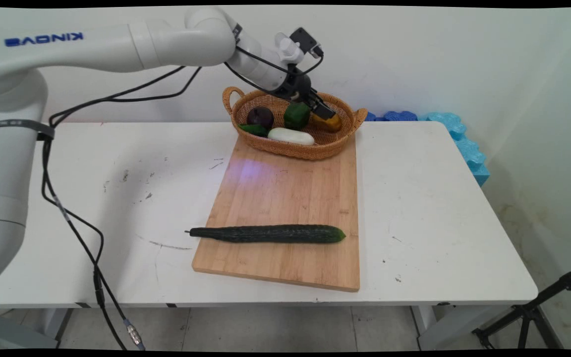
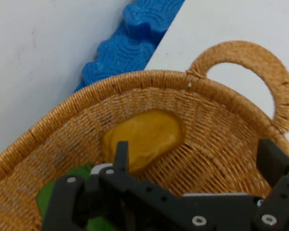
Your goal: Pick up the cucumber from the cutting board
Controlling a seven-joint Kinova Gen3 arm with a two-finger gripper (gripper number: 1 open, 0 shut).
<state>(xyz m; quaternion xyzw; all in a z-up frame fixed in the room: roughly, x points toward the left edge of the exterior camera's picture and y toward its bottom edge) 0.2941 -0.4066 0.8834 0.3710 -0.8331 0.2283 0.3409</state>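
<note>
I need to move the long cucumber to the woven basket (image 1: 295, 148), so next I need to grab it with my gripper by its body near the stem end (image 1: 249, 234).
My gripper (image 1: 322, 110) reaches down into the right part of a woven basket (image 1: 295, 148), right above a yellow-orange fruit (image 1: 331, 123). In the hand view the two black fingers (image 2: 121, 155) stand wide apart and open, with nothing between them. The yellow fruit (image 2: 144, 137) lies on the basket floor just beyond the left finger. A green pepper (image 1: 296, 115) sits left of the gripper, and shows as a green patch (image 2: 48, 197) at the hand view's lower left.
The basket also holds a dark purple round vegetable (image 1: 260, 117), a white oblong one (image 1: 290, 136) and a green piece (image 1: 253, 129). It stands at the far end of a wooden cutting board (image 1: 285, 193); a long cucumber (image 1: 268, 233) lies across the near end. Blue foam (image 1: 464, 144) lines the table's far right.
</note>
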